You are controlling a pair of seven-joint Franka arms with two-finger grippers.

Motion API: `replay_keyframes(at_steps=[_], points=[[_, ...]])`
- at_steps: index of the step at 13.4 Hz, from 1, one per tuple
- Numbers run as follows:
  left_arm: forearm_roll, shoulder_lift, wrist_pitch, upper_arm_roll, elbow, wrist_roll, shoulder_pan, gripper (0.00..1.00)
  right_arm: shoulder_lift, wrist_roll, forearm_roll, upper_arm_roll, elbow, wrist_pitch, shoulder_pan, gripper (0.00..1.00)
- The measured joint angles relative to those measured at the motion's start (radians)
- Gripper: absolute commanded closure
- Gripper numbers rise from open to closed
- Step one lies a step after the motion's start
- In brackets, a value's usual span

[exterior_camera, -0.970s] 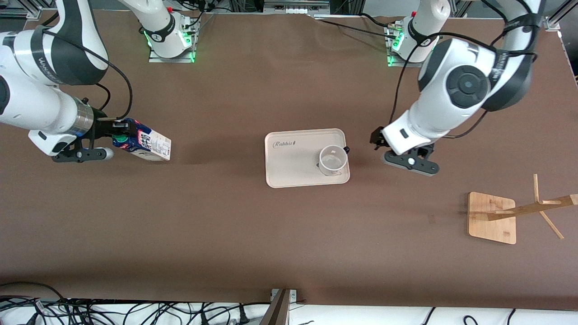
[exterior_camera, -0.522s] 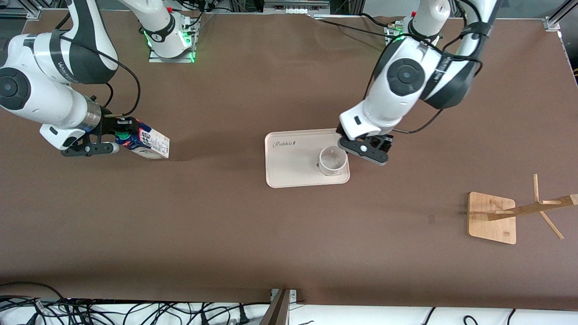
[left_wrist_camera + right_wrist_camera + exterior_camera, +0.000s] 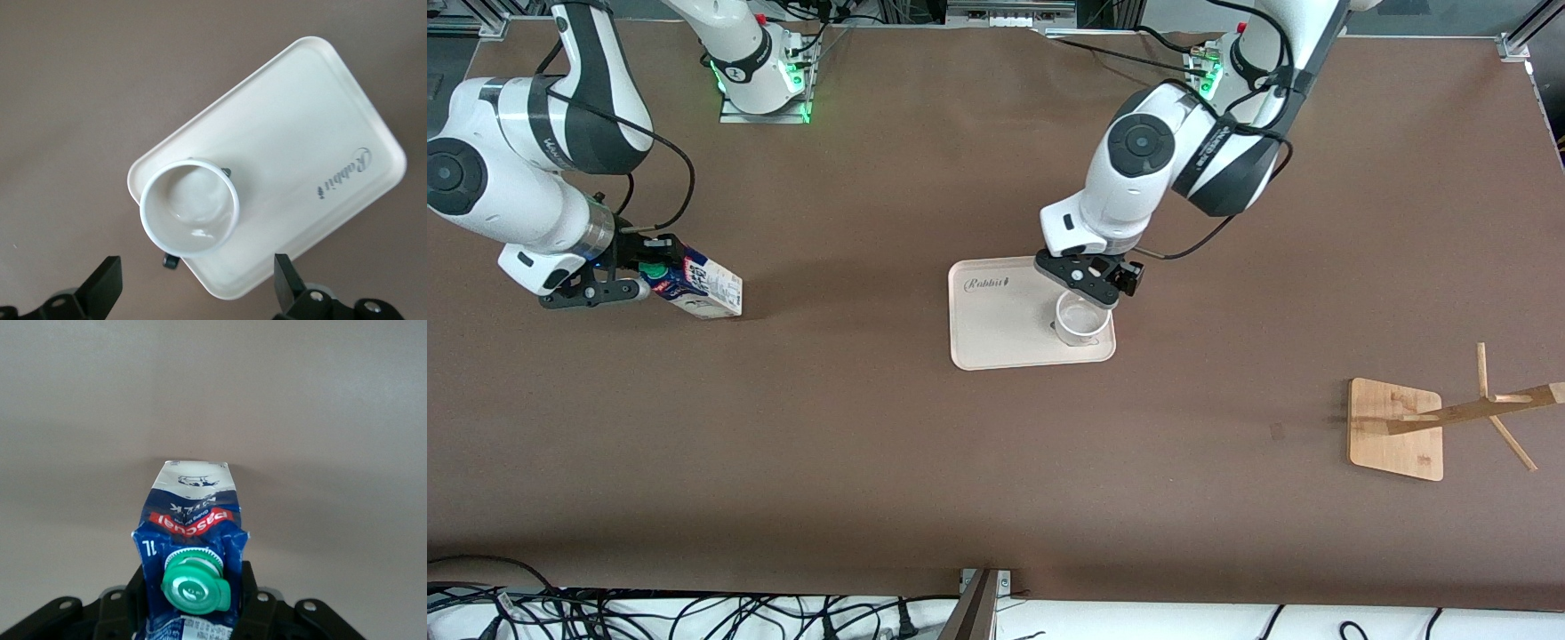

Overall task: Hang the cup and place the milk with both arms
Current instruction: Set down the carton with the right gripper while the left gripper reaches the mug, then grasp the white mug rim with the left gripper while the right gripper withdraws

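The left gripper should grab the white cup next by its rim (image 3: 189,162), so the cup's handle stays free to hang on the rack.
The cup (image 3: 1083,320) is a white mug that stands upright on the cream tray (image 3: 996,324), at the tray's end toward the left arm. My left gripper (image 3: 1089,283) hovers over the cup's rim, open and empty. In the left wrist view the cup (image 3: 190,207) shows from above with its dark handle (image 3: 171,261), on the tray (image 3: 300,133), between my spread fingers (image 3: 107,288). My right gripper (image 3: 656,269) is shut on the dark blue top of the milk (image 3: 703,289), which tilts at the right arm's end. The right wrist view shows the milk (image 3: 193,513) and its green cap (image 3: 195,587).
A wooden cup rack (image 3: 1396,428) with slanted pegs stands toward the left arm's end, nearer to the front camera than the tray. Cables lie along the table's front edge (image 3: 694,613).
My left gripper has swung from beside the tray to over the cup. My right gripper has shifted the milk slightly toward the right arm's end, and the carton stands less tilted.
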Motion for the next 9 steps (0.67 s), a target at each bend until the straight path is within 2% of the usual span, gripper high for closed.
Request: replay_keyframes(at_steps=[4, 5, 6, 7, 9], points=[[0.119, 0.101, 0.153, 0.011, 0.004, 0.001, -0.004, 0.0, 0.0, -0.001, -0.001, 0.0, -0.059, 0.064, -0.007, 0.44], [0.138, 0.124, 0.183, 0.018, 0.006, 0.001, -0.004, 0.0, 0.001, -0.003, -0.002, 0.0, -0.073, 0.08, -0.013, 0.33], [0.151, 0.142, 0.2, 0.026, 0.014, 0.001, -0.004, 0.0, 0.003, -0.007, -0.002, 0.0, -0.082, 0.091, -0.022, 0.03], [0.154, 0.154, 0.207, 0.033, 0.026, 0.004, -0.004, 0.0, 0.004, -0.01, -0.002, 0.0, -0.086, 0.096, -0.031, 0.0], [0.155, 0.161, 0.208, 0.04, 0.041, 0.013, -0.004, 0.0, 0.003, -0.012, -0.002, 0.0, -0.085, 0.096, -0.045, 0.0]])
